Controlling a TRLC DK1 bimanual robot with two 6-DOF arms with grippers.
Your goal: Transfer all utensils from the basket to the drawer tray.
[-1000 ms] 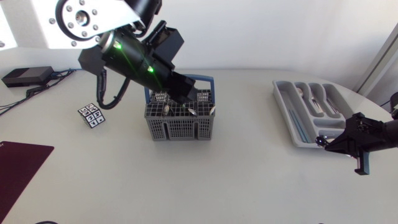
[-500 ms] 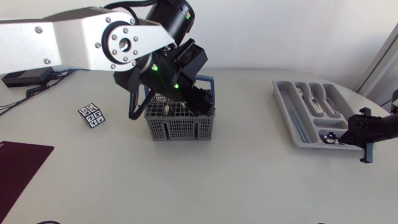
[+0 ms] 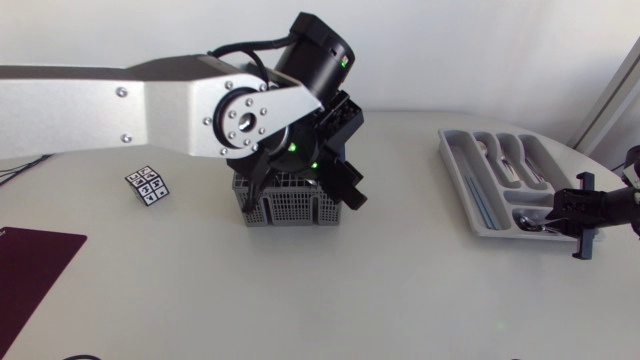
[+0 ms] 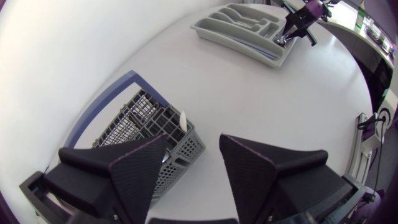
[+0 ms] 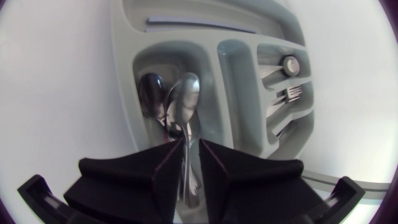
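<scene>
My left gripper grabs the white utensil by its upright end [image 4: 183, 121] above the bars next, since the basket's grid closes around the rest.
The grey wire basket [image 3: 290, 203] with a blue rim stands mid-table, mostly hidden in the head view by my left arm. My left gripper [image 3: 347, 187] hangs over its right edge, open and empty. In the left wrist view the basket [image 4: 134, 124] lies under one finger, and a white-handled utensil [image 4: 182, 121] stands in it. The grey drawer tray [image 3: 470, 190] sits at the right. My right gripper [image 5: 191, 146] is low over its near compartment, slightly open. A spoon [image 5: 184, 98] lies there with its handle between the fingers, beside a second spoon [image 5: 151, 93].
Forks and other cutlery [image 3: 505, 160] lie in the tray's far compartments, and a blue strip [image 3: 478, 205] fills its long slot. A small patterned cube [image 3: 148, 186] stands left of the basket. A dark red mat [image 3: 30, 270] covers the front left corner.
My left arm has swung right and down over the basket. My right gripper has carried the spoon into the tray's near compartment and parted its fingers a little.
</scene>
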